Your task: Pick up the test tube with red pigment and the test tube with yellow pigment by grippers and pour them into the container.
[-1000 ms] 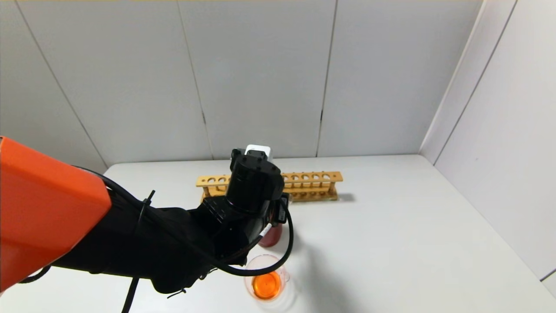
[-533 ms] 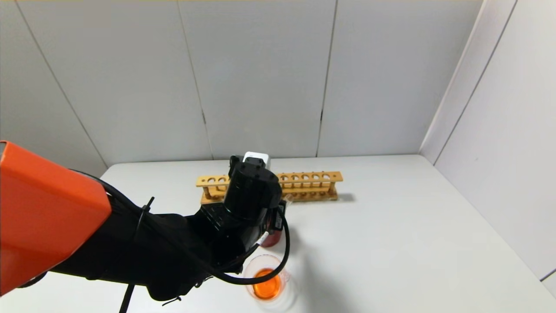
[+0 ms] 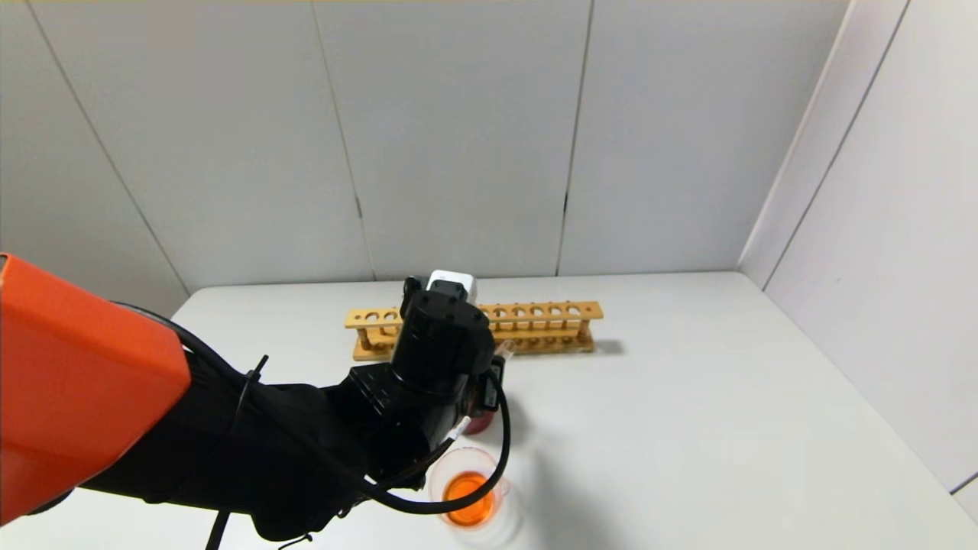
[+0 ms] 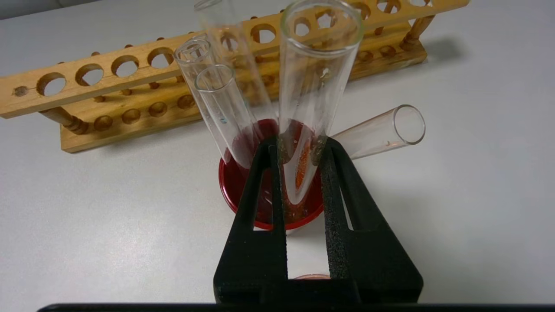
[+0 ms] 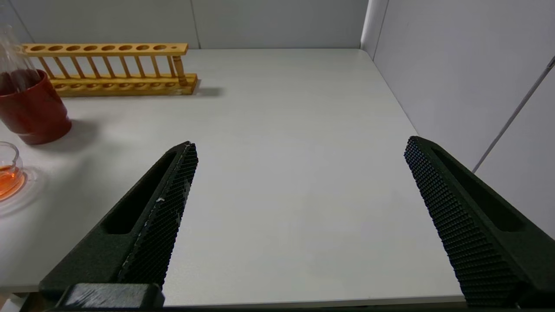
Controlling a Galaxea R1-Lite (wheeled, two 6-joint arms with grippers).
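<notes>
The lower end of the held tube is inside the red cup's rim in the left wrist view. My left gripper should open now.
My left gripper (image 4: 299, 145) is shut on the test tube with red pigment (image 4: 318, 78), a clear tube with an orange-red smear near its rounded bottom. The tube stands mouth-up, its bottom just over or inside the dark red cup (image 4: 234, 190). Four colourless tubes lean in that cup, among them one (image 4: 219, 108) toward the rack and one (image 4: 377, 130) tipped far sideways. The container (image 3: 467, 489), a clear beaker holding orange liquid, stands just in front of the cup (image 3: 480, 422). No test tube with yellow pigment shows. My right gripper (image 5: 300, 145) hangs open over bare table.
An empty wooden tube rack (image 3: 542, 325) stands behind the cup, near the back wall. My left arm covers the table's left part in the head view. The white table (image 3: 726, 428) stretches to the right, up to a side wall.
My left arm has sunk slightly and drawn a little toward me, still gripping the tube. More of the beaker's rim shows beside the arm's cable.
</notes>
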